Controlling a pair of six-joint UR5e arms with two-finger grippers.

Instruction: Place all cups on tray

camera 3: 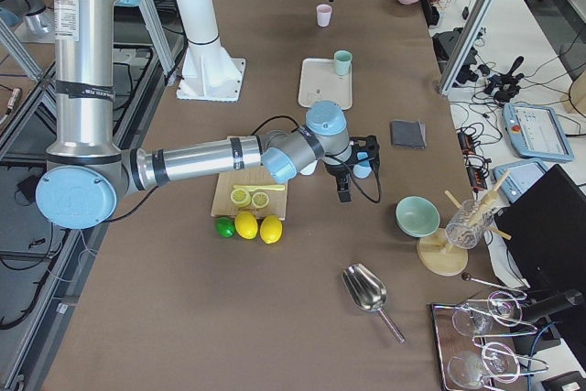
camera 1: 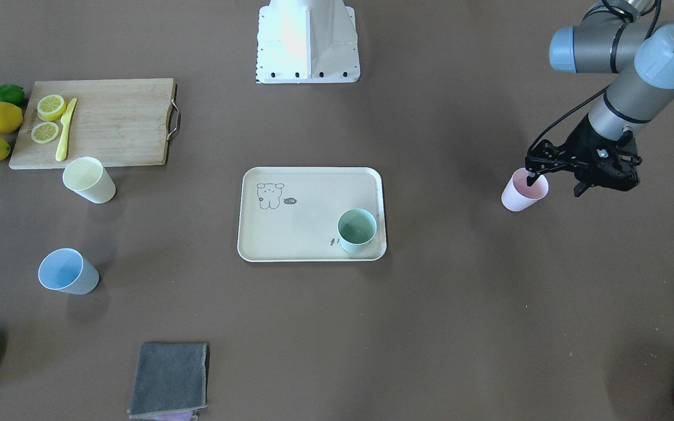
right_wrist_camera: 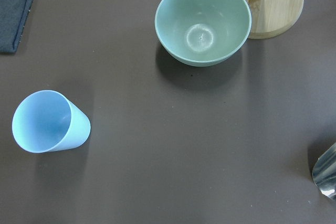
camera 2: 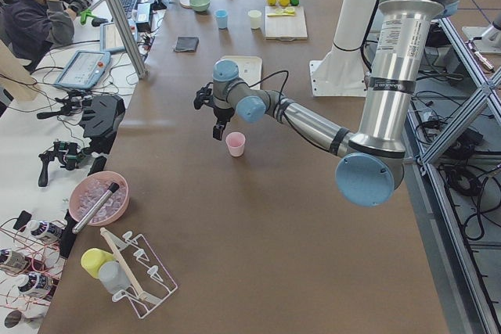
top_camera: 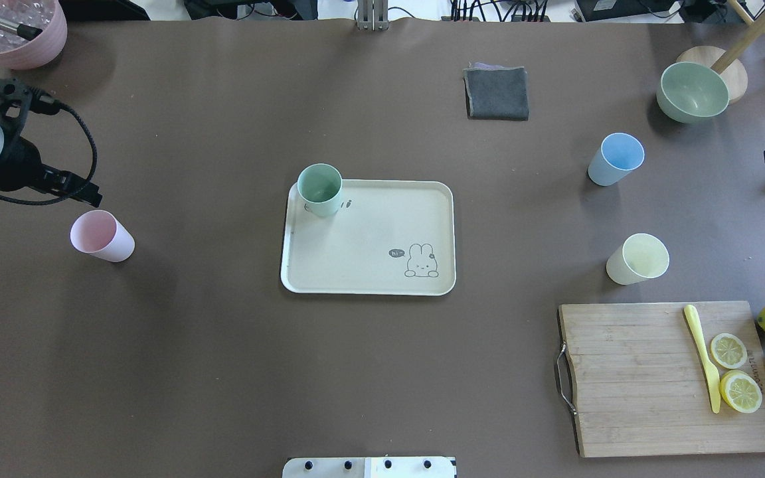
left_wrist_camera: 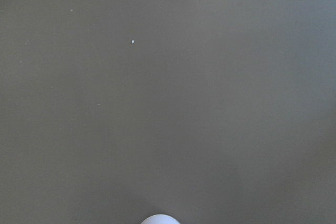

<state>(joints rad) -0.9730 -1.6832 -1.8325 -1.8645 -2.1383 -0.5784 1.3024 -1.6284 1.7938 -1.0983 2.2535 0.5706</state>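
Observation:
I next need to grab the pink cup by its rim [camera 1: 545, 192] with my left gripper. Then I need to put the cup on the cream tray [camera 1: 302, 234].
The cream tray [camera 1: 302, 234] lies mid-table with the mint green cup [camera 1: 356, 230] upright in one corner. The pink cup [camera 1: 523, 192] stands on the table on my left side. My left gripper [camera 1: 554, 183] is open and hangs just above it, one fingertip over its rim. The pale yellow cup [camera 1: 88, 179] stands beside the cutting board. The light blue cup [camera 1: 66, 271] stands alone and also shows in the right wrist view [right_wrist_camera: 47, 121]. My right gripper [camera 3: 352, 168] hovers near the blue cup. It is open.
A wooden cutting board [camera 1: 109, 123] carries lemon slices and a yellow knife, with lemons and a lime beside it. A grey cloth [camera 1: 170, 380], a sage-green bowl [top_camera: 693, 91], a pink pot [top_camera: 14, 30] and a metal scoop [camera 3: 366, 292] lie along the table's edges.

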